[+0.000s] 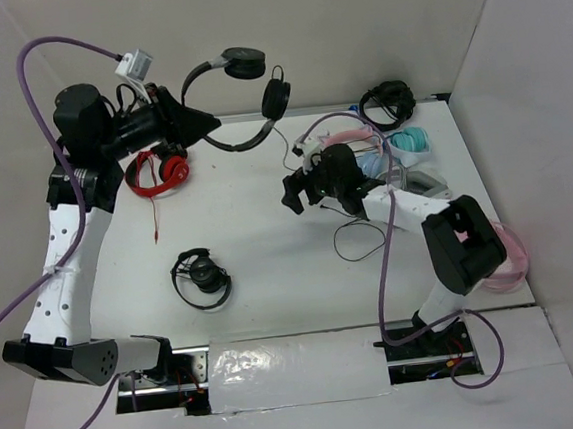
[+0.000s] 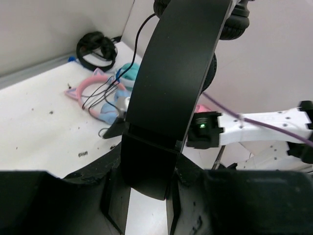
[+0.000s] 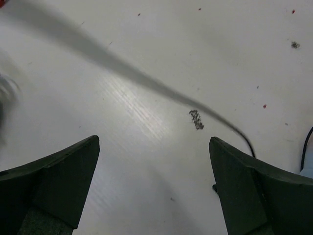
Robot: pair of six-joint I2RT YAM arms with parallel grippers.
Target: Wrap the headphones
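I will reach the cable [image 3: 146, 81] with my right gripper and grab its hanging part well below the ear pads, so the cable's plug end can trail freely during wrapping.
My left gripper [image 1: 211, 127] is shut on the thin black headband of the headphones [image 1: 245, 62] and holds them up in the air at the back left. In the left wrist view the headband [image 2: 181, 73] runs up from between the fingers [image 2: 111, 200], with the round ear pads [image 2: 235, 24] at the top. The long thin cable hangs from the headphones and ends in a loop on the table [image 1: 337, 245]. My right gripper [image 1: 297, 188] is open and empty, low over the table centre. A blurred stretch of cable [image 3: 146, 81] crosses the table ahead of its fingers.
Red headphones [image 1: 158, 172] lie at the left under my left arm. A compact black pair [image 1: 203, 278] lies at the front left. Another black pair [image 1: 387, 103], a pink cat-ear pair [image 1: 345, 132] and a teal pair [image 1: 411, 141] sit at the back right. White walls enclose the table.
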